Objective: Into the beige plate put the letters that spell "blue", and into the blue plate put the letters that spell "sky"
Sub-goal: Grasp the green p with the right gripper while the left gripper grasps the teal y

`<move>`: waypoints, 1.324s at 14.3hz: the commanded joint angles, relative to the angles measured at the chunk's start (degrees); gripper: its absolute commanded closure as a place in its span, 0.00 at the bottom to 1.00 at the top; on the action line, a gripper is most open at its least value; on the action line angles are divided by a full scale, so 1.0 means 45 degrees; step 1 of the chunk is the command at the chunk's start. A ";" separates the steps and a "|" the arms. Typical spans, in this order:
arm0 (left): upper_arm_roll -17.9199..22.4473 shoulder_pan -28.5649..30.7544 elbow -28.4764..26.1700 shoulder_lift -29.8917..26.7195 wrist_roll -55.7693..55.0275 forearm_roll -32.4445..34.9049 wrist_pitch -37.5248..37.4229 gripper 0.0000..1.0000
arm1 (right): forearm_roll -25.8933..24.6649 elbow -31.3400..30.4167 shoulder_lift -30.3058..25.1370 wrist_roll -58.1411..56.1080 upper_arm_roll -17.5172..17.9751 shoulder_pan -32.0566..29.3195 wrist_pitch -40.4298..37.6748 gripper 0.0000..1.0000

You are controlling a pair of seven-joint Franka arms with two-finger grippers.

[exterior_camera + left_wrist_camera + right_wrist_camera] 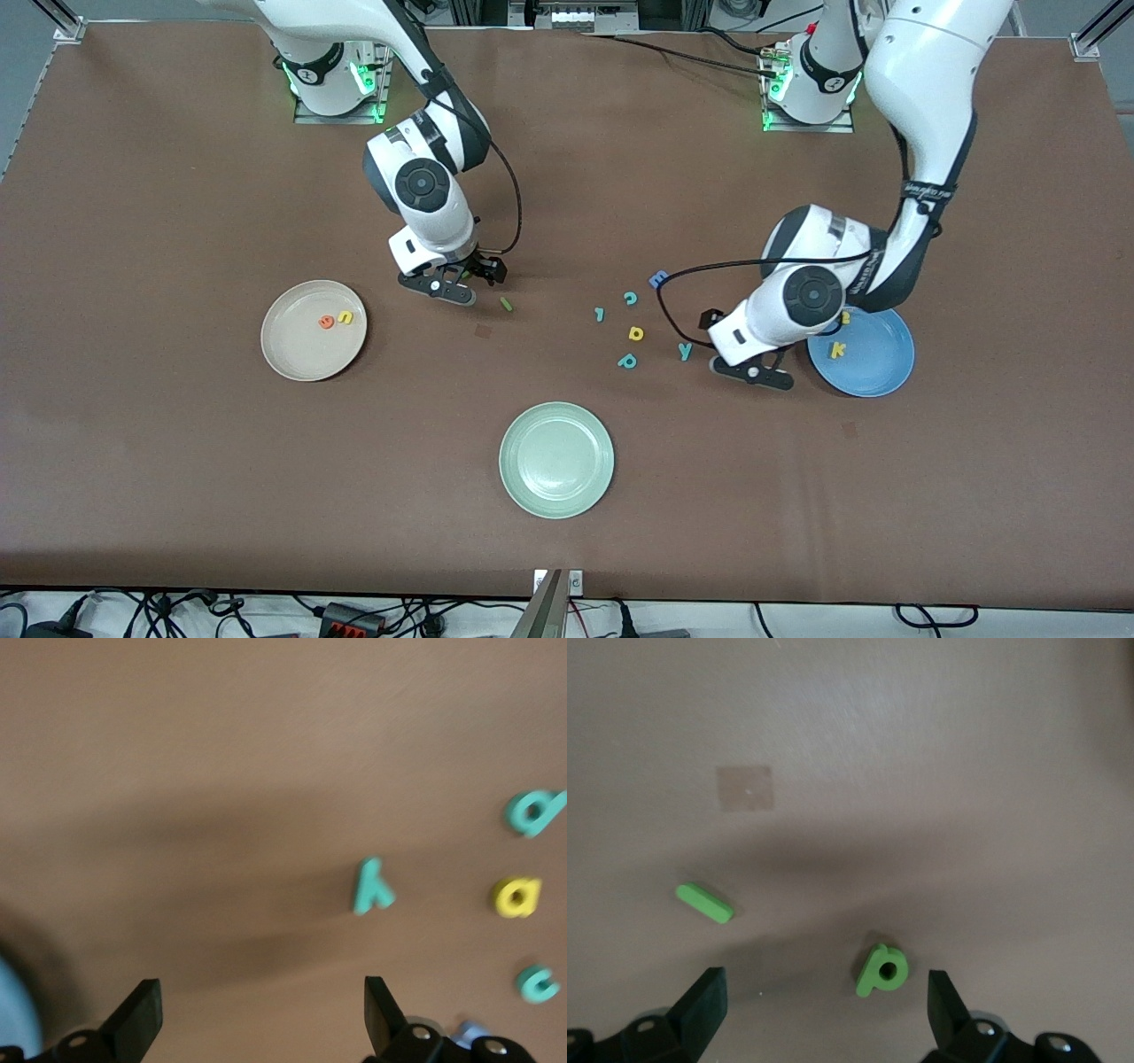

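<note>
My right gripper should go lower first. Its fingers are above the green b point(882, 971) in the right wrist view, so they would miss if I closed now.
The beige plate point(301, 354) holds the orange e point(326, 322) and the yellow u point(345, 317). My right gripper point(452, 285) point(824, 1005) is open over the green p point(881, 970), which lies between its fingers, close to one. The green l bar point(506, 304) point(704, 903) lies beside it on the table. The blue plate point(873, 368) holds the yellow k point(837, 349) and the yellow s point(846, 317), half hidden by the left arm. My left gripper point(753, 368) point(263, 1014) is open and empty, over bare table between the blue plate and the teal y point(685, 351) point(372, 888).
A pale green plate point(556, 459) sits nearest the front camera. Loose letters lie mid-table: teal p point(628, 361), yellow a point(636, 333), teal c point(630, 298), a small teal bar point(600, 314) and a blue E point(657, 280). The left arm's cable loops over them.
</note>
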 commanded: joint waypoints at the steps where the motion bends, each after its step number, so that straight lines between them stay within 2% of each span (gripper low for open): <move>1: 0.0162 -0.0829 0.1366 0.1051 -0.1010 0.0199 -0.0237 0.00 | 0.0173 -0.1037 -0.0062 0.0951 -0.0084 0.0160 0.1271 0.00; 3: 0.0202 -0.1068 0.1524 0.1384 -0.1442 0.0645 -0.0043 0.01 | 0.0173 -0.1216 -0.0101 0.1401 -0.0104 0.0141 0.1353 0.00; 5: 0.0202 -0.1068 0.1370 0.1502 -0.1755 0.1174 0.0659 0.12 | 0.0173 -0.1255 -0.0082 0.1676 -0.0104 0.0160 0.1353 0.03; 6: 0.0202 -0.1087 0.1349 0.1599 -0.1757 0.1291 0.0681 0.19 | 0.0173 -0.1255 -0.0081 0.1677 -0.0104 0.0180 0.1353 0.16; 7: 0.0202 -0.1107 0.1349 0.1658 -0.1795 0.1486 0.0700 0.23 | 0.0173 -0.1275 -0.0081 0.1696 -0.0104 0.0161 0.1353 0.25; 9: 0.0183 -0.1088 0.1310 0.1813 -0.1796 0.1507 0.0739 0.27 | 0.0173 -0.1353 -0.0062 0.1716 -0.0104 0.0160 0.1392 0.27; 12: 0.0164 -0.1107 0.1310 0.2049 -0.1874 0.1488 0.1013 0.29 | 0.0173 -0.1431 -0.0081 0.1716 -0.0104 0.0024 0.1431 0.28; 15: 0.0144 -0.1205 0.1310 0.2049 -0.2068 0.1488 0.1013 0.29 | 0.0173 -0.1451 -0.0081 0.1716 -0.0084 0.0121 0.1450 0.41; 18: 0.0144 -0.1322 0.1310 0.2088 -0.2401 0.1488 0.1032 0.31 | 0.0173 -0.1451 -0.0042 0.1716 -0.0104 0.0121 0.1431 0.46; 19: 0.0144 -0.1322 0.1310 0.2146 -0.2401 0.1488 0.1013 0.35 | 0.0154 -0.1451 -0.0042 0.1716 -0.0084 0.0121 0.1431 0.47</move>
